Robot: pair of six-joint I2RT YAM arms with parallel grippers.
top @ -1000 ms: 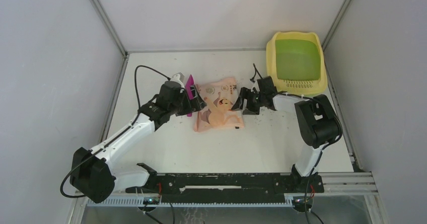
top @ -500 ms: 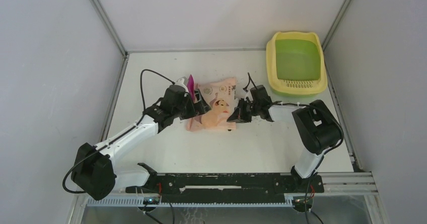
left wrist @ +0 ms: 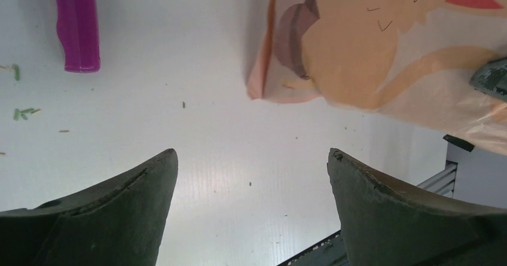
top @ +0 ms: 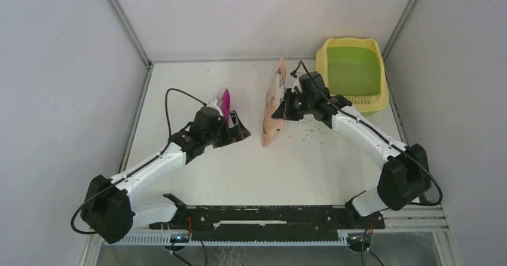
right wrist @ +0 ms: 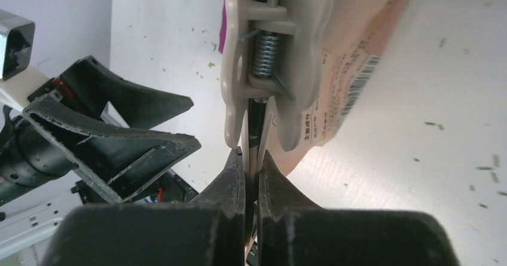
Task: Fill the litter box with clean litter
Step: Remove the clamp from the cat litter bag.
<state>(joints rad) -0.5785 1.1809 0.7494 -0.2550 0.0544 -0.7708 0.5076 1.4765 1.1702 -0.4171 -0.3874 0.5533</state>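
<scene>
I should keep hold of the bag, because it hangs edge-on and would drop short and tip over onto the table if my right gripper opened now. I should first lower the bag about 5 cm and bring it back about 4 cm toward my base, then let go.
The litter box, pale yellow with a green basin, stands at the far right corner. My right gripper is shut on the long thin jaws of a beige spring clip fastened to the peach-pink printed bag. The bag hangs edge-on, left of the litter box, its lower end near the table. My left gripper is open and holds nothing, just left of the bag. Loose litter lies scattered on the table below the right arm.
A magenta scoop lies on the table beside my left wrist. Grey walls enclose the table on three sides. The black rail with the arm bases runs along the near edge.
My right gripper shut on the bag's clip and raised the bag from flat on the table to hanging, nearer the litter box. The left gripper came away from the bag.
</scene>
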